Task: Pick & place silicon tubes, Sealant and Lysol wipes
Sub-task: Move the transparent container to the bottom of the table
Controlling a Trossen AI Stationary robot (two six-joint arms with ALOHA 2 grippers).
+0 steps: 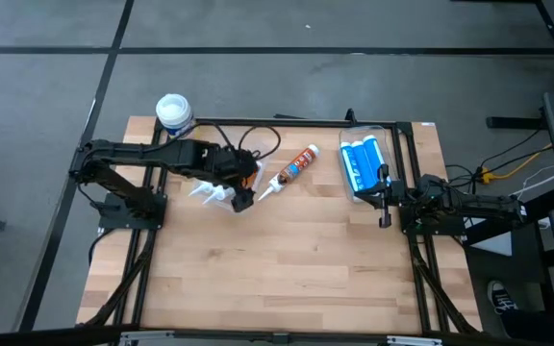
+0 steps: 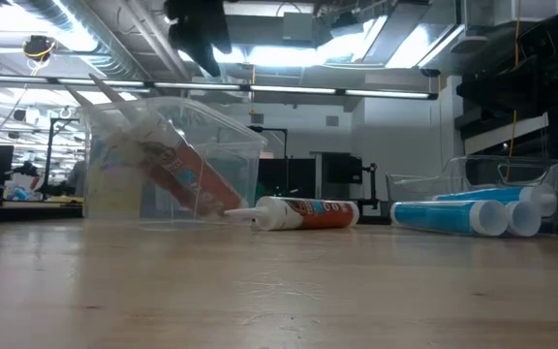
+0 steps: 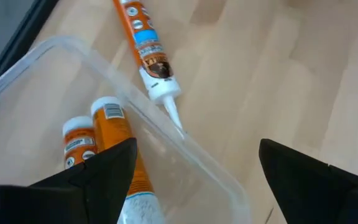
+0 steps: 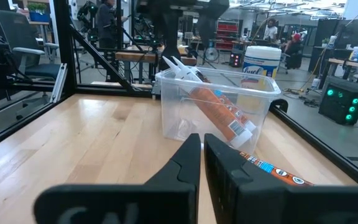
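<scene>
I need to put the orange tube (image 3: 146, 38) in the clear plastic bin (image 3: 104, 81), but it's too early to grab the tube, so next I need to grab the bin with my left gripper and move it away from the tube.
A clear plastic bin (image 1: 221, 183) stands at the table's far left. Two orange tubes (image 3: 114, 134) lean in it, white nozzles up. My left gripper (image 3: 197, 149) hovers open above the bin's rim, empty. Another orange tube (image 1: 294, 171) lies on its side on the wood right of the bin. Blue tubes (image 1: 364, 165) lie in a clear tray at the far right. The white Lysol wipes canister (image 1: 174, 113) stands upright by the table's far left corner. My right gripper (image 1: 385, 207) waits shut at the right edge, level.
Black frame rails (image 1: 287, 123) run along the table's far edge and sides. Bare wood (image 1: 277, 269) fills the near half of the table. Cables (image 1: 263, 144) loop behind the bin.
</scene>
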